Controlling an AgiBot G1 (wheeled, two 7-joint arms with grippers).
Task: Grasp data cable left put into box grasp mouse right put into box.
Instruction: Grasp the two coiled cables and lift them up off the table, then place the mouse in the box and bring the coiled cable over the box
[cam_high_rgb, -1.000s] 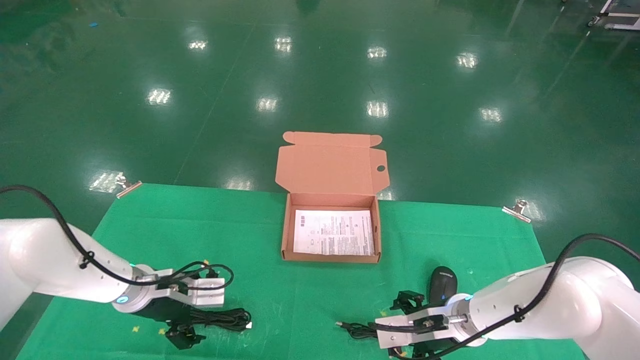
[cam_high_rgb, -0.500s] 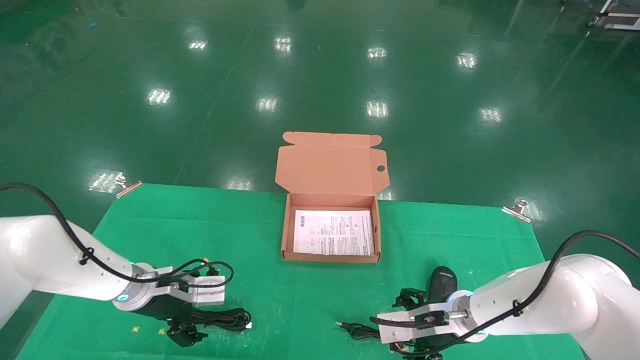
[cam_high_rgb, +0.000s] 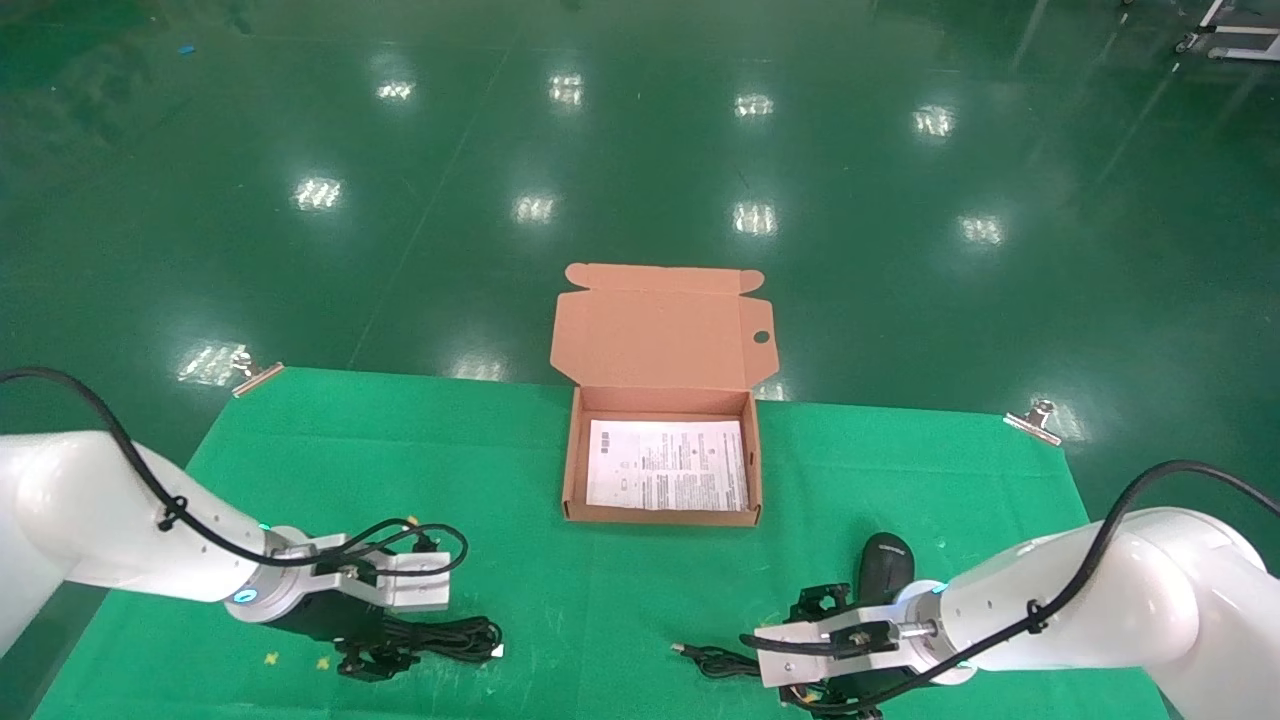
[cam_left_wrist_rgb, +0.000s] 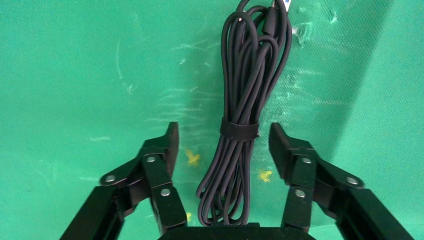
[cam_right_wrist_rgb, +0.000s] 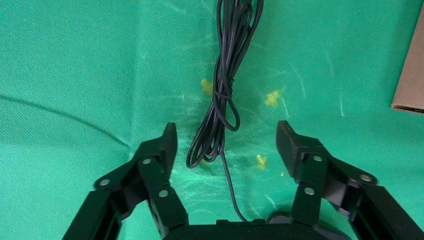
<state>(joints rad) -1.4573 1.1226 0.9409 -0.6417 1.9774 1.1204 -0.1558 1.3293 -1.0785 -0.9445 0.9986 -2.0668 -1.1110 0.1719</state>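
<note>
My right gripper grips the mouse's cord by the gathered loops (cam_right_wrist_rgb: 216, 122) beside its tie next, since only a thin, slack piece of cord (cam_right_wrist_rgb: 230, 185) runs to the mouse.
The data cable (cam_high_rgb: 447, 636), a black bundle held by a strap, lies on the green cloth at the near left. My left gripper (cam_high_rgb: 380, 645) is low over its near end. In the left wrist view the gripper (cam_left_wrist_rgb: 223, 142) is open, and the cable (cam_left_wrist_rgb: 250, 90) runs between the fingers without touching either. The black mouse (cam_high_rgb: 886, 565) lies at the near right with its thin cord (cam_high_rgb: 712, 661) trailing left. My right gripper (cam_high_rgb: 825, 655) stands open beside the mouse, over the cord (cam_right_wrist_rgb: 220, 110). The open box (cam_high_rgb: 571, 470) sits in the middle with a white leaflet inside.
The box lid (cam_high_rgb: 655, 335) stands up at the back. A corner of the box (cam_right_wrist_rgb: 411, 75) shows in the right wrist view. Metal clips (cam_high_rgb: 258, 375) (cam_high_rgb: 1036, 420) pin the cloth at the far corners. The table's near edge is close to both grippers.
Both grippers have sunk slightly toward the cloth, the left over the cable, the right by the mouse. Nothing has been taken hold of.
</note>
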